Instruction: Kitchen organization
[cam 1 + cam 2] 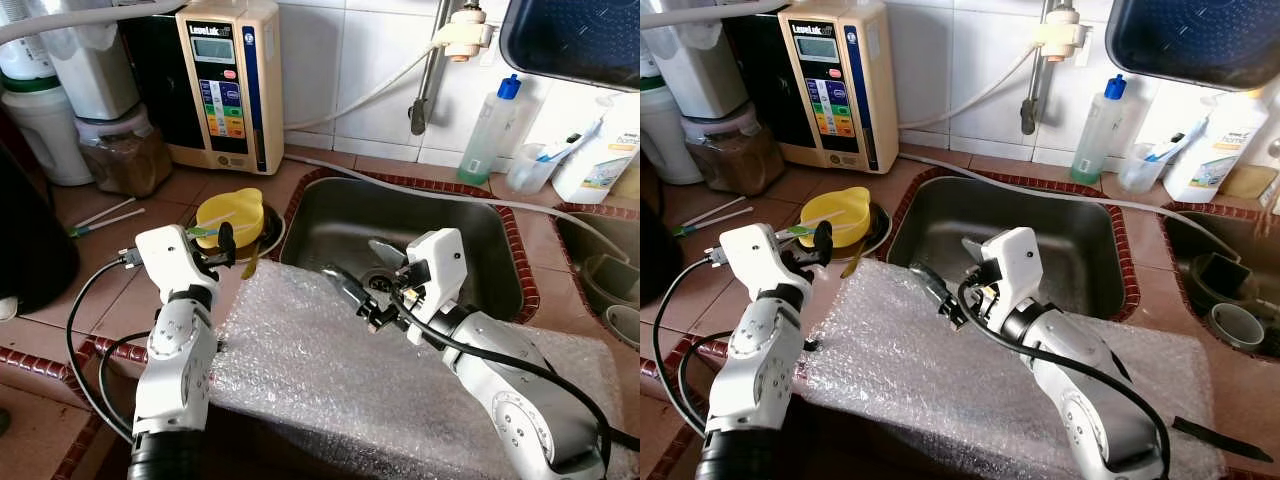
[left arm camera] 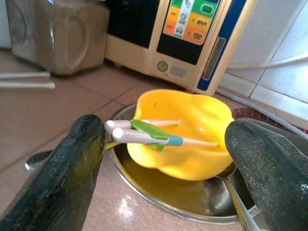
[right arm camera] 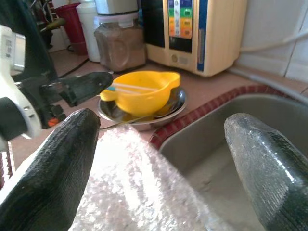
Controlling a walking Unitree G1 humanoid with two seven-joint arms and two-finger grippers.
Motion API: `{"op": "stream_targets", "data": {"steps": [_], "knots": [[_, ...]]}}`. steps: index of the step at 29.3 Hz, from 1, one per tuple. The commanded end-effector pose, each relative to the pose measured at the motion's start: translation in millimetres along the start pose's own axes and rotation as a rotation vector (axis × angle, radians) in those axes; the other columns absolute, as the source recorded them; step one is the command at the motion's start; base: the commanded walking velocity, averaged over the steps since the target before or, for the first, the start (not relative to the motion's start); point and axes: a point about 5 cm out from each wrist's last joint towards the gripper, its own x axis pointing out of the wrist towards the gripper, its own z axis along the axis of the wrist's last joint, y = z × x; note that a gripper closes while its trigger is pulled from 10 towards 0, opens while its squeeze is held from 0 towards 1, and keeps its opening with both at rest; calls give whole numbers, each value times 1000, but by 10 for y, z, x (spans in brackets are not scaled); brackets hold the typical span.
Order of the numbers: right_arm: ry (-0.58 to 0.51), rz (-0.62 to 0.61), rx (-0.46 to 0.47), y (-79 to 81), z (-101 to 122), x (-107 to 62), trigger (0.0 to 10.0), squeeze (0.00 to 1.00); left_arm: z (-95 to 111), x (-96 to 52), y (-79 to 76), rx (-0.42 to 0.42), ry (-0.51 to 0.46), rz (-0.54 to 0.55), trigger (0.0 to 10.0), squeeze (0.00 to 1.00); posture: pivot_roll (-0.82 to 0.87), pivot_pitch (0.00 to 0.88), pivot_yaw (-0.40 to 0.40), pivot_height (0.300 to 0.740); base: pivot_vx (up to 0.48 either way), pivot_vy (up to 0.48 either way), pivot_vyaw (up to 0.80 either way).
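My left gripper should next grab the chopsticks' joiner end [image 1: 198, 233], which sticks out past the bowl's rim, because the white chopsticks' thin tips are in the yellow bowl.
A yellow bowl [image 1: 230, 216] sits in a shallow metal dish [image 2: 144, 185] on the tiled counter, left of the sink. A pair of white chopsticks with a green and blue joiner [image 2: 149, 136] lies across the bowl's rim. My left gripper [image 1: 218, 250] is open right at the bowl's near side, and one finger [image 2: 77, 163] is close to the sticks' ends. My right gripper [image 1: 365, 272] is open and empty, hovering over the far edge of the bubble wrap [image 1: 330, 370] by the sink [image 1: 440, 225].
A cream water machine [image 1: 228, 85] and a brown-filled jar [image 1: 125, 155] stand at the back left. Two white sticks [image 1: 105, 215] lie on the counter. A clear bottle [image 1: 490, 130] and a cup with a toothbrush [image 1: 530, 165] stand behind the sink.
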Motion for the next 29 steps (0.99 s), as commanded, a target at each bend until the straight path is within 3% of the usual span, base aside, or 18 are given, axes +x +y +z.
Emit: {"op": "stream_targets", "data": {"steps": [1, 11, 24, 29], "knots": [[-5, 17, 15, 17, 56, -23, 10000, 0, -9, 33, -22, -14, 16, 2, 10000, 0, -23, 0, -1, 740, 0, 0, 0], [26, 143, 23, 194, -25, -82, 10000, 0, 12, 93, 16, -39, 8, 14, 10000, 0, -24, 0, 3, 740, 0, 0, 0], [36, 162, 39, 179, -60, -107, 10000, 0, 136, 77, 52, -1, -52, 35, 10000, 0, -20, 0, 2, 740, 0, 0, 0], [36, 174, 38, 185, -55, -109, 10000, 0, 30, 179, 57, -105, 30, 50, 10000, 0, -29, 0, 3, 740, 0, 0, 0]]}}
